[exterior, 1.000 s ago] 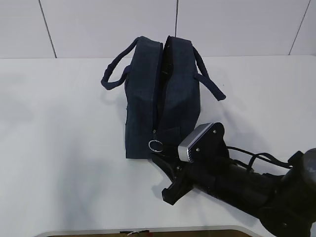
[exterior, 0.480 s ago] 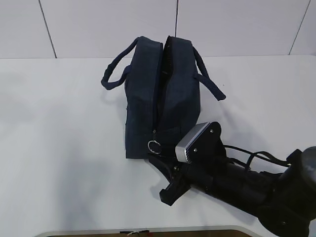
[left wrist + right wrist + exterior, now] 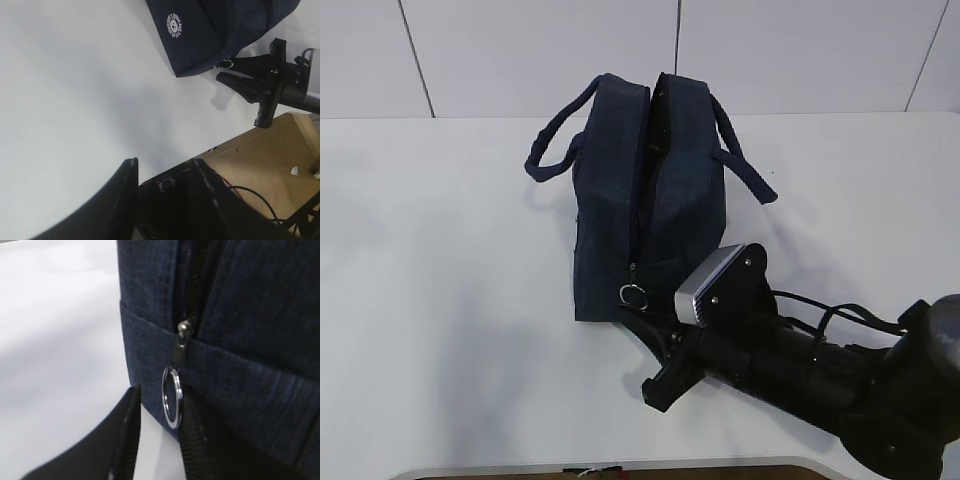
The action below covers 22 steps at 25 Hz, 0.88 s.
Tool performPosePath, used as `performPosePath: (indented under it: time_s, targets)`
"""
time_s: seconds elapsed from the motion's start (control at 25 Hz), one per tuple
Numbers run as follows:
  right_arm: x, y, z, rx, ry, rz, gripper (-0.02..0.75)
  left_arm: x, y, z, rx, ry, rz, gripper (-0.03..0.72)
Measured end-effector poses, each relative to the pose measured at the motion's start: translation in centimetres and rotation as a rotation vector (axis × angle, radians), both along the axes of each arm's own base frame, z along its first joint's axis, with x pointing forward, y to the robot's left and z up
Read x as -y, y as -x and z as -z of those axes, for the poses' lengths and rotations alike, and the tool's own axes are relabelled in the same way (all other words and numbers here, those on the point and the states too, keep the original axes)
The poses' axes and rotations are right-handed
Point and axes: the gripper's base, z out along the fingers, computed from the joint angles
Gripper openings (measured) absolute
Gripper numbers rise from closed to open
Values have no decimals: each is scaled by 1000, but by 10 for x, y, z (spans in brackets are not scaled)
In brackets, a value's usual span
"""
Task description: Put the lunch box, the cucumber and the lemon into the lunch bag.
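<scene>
I should grab the zipper by its metal ring pull with my right gripper next, so I can zip the packed lunch bag shut.
The navy lunch bag lies in the middle of the white table, its zipper gaping along the top. The slider sits at the near end with its metal ring pull hanging down. My right gripper is at that end, open, its two fingers on either side of the ring. The ring rests against the right finger. My left gripper is open and empty over the table's front edge, out of the exterior view. The lunch box, the cucumber and the lemon are out of view.
The bag's two loop handles stick out left and right. The table's front edge is just below my right arm. A wooden surface with cables lies beyond that edge in the left wrist view.
My right gripper has crept a little to the left, closer round the ring pull. The bag has not moved.
</scene>
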Motion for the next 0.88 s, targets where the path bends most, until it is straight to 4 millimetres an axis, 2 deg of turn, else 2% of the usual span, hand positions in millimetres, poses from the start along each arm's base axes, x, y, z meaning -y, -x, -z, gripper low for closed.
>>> performPosePath:
  time_s: [0.16, 0.44, 0.6, 0.72, 0.88]
  targets:
    - [0, 0, 0, -1, -1, 6, 197, 0, 0, 0, 0, 0, 0, 242]
    - [0, 0, 0, -1, -1, 8, 66, 0, 0, 0, 0, 0, 0, 242]
    - [1, -1, 0, -1, -2, 9, 48, 0, 0, 0, 0, 0, 0, 242]
    - [1, -1, 0, -1, -2, 9, 5, 0, 0, 0, 0, 0, 0, 242]
    - [1, -1, 0, -1, -2, 9, 5, 0, 0, 0, 0, 0, 0, 242]
